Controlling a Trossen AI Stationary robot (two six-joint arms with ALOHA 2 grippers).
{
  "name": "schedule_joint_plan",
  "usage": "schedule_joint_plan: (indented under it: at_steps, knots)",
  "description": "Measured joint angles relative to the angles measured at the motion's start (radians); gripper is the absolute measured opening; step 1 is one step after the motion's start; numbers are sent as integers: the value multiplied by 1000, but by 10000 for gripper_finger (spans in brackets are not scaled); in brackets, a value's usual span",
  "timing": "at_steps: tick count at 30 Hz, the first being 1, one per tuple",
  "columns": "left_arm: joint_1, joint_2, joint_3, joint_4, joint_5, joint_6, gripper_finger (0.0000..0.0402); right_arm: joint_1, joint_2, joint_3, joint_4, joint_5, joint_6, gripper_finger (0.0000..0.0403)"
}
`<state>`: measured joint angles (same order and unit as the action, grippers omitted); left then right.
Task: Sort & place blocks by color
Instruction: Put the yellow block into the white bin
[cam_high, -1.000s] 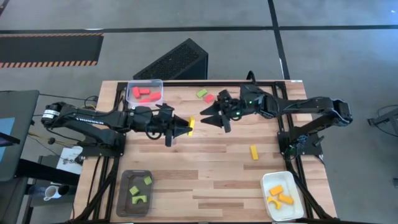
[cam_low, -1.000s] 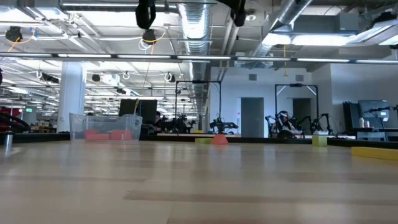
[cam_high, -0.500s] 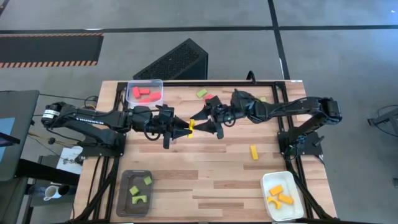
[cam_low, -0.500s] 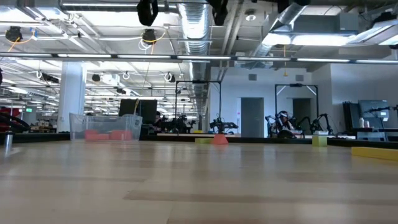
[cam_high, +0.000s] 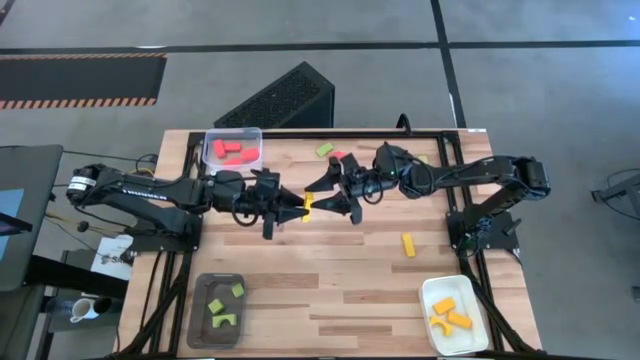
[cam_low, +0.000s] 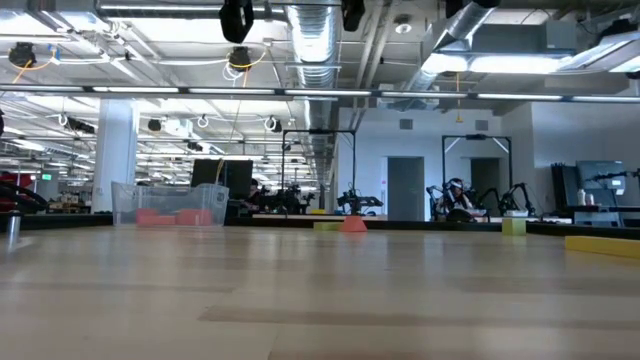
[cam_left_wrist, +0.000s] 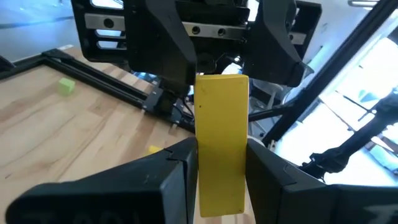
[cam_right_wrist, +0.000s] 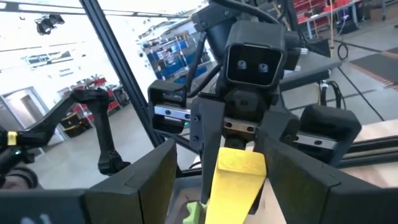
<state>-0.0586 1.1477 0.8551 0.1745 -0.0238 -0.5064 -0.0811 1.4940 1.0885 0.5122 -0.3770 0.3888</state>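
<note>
The held yellow bar needs to go into the white tray for sorting, so my right gripper needs to grab the bar by its loose end (cam_high: 306, 206).
My left gripper (cam_high: 298, 205) is over the middle of the table, shut on a yellow bar (cam_high: 308, 203) held clear of the wood. The bar also shows in the left wrist view (cam_left_wrist: 221, 143) and the right wrist view (cam_right_wrist: 239, 177). My right gripper (cam_high: 318, 200) faces it from the table's right. It is open, with a finger on either side of the bar's free end (cam_left_wrist: 221, 84), and I see no touch. A green block (cam_high: 325, 150), a red block (cam_high: 337, 157) and a yellow bar (cam_high: 408, 244) lie flat on the table. My left gripper pinches the yellow bar between its two fingers (cam_left_wrist: 177, 177), on the bar's two long sides near one end (cam_left_wrist: 219, 193). The gripper comes level from the table's left. The bar is lifted clear of the table, and its other end sticks out past the fingertips.
A clear tray (cam_high: 214, 139) with red blocks stands at the far left. A dark grey tray (cam_high: 200, 300) with green blocks is at the near left. A white tray (cam_high: 432, 292) with yellow-orange blocks is at the near right. A black slotted box (cam_high: 285, 100) lies beyond the far edge.
My right gripper has gone toward the table's left, up to the yellow bar that my left gripper holds. Its open fingers now stand on either side of the bar's free end. The bar has stayed where it was.
</note>
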Motion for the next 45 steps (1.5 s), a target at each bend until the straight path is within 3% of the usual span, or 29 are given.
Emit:
schedule_joint_plan:
  at_steps: [22,28,39,45]
  knots:
    - [18,0,0,0,-44,31,77,-13,0,0,-55,56,56,255]
    - [18,0,0,1,-43,26,77,-12,0,0,-56,58,55,215]
    - [17,-1,0,-1,-57,22,77,-12,0,0,-58,67,52,91]
    - [20,-1,0,-12,-88,-8,103,-26,-7,0,-71,59,57,93]
